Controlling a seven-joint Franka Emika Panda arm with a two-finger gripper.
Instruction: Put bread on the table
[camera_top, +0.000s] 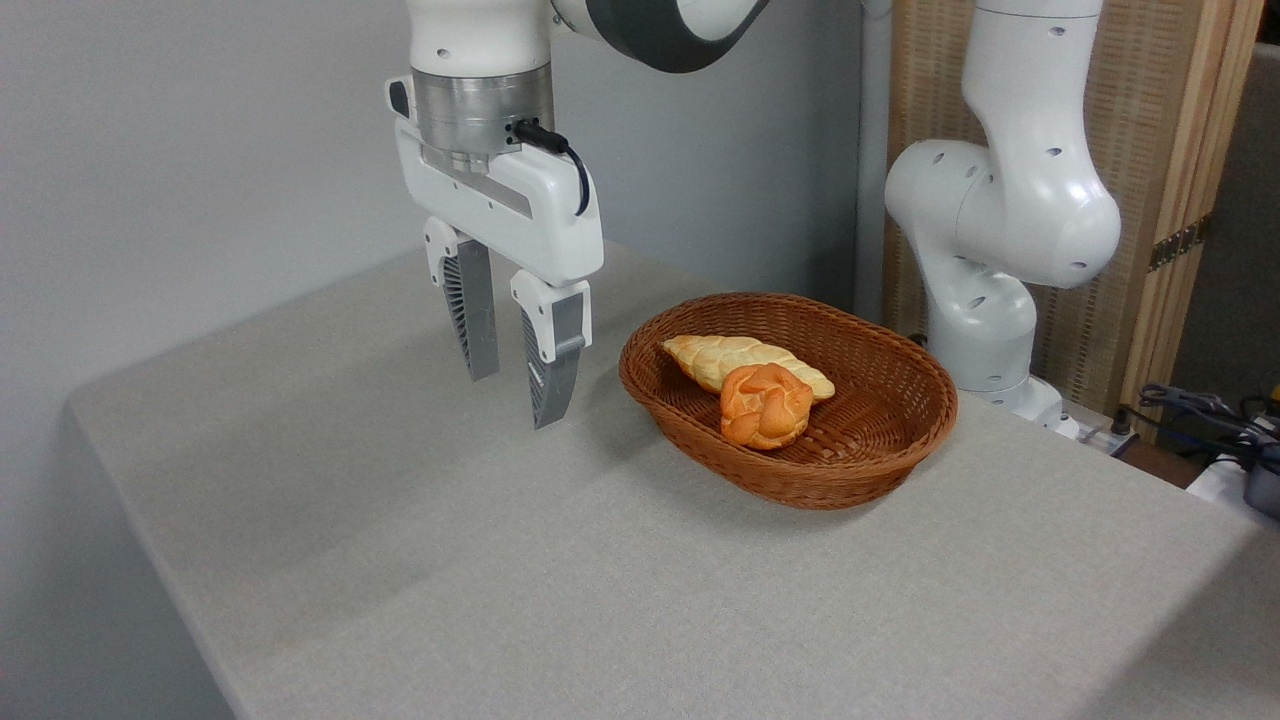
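Observation:
The bread is to go on the tabletop, so the robot's gripper should next grab the orange-brown knotted bun by its rounded sides.
The bread (765, 404), a small orange-brown knotted bun, lies inside the brown wicker basket (880, 455), leaning against a longer pale braided loaf (715, 358). The table (450, 560) has a light grey textured surface. My gripper (518, 397) hangs above the table, left of the basket, pointing down. It is open, with a wide gap between its ribbed fingers (472, 325) and nothing held. It is well apart from the bun.
The arm's white base (985, 330) stands at the table's back right, behind the basket. A wooden screen (1170, 200) and cables (1200, 405) are beyond it. The table's left edge runs diagonally near a grey wall.

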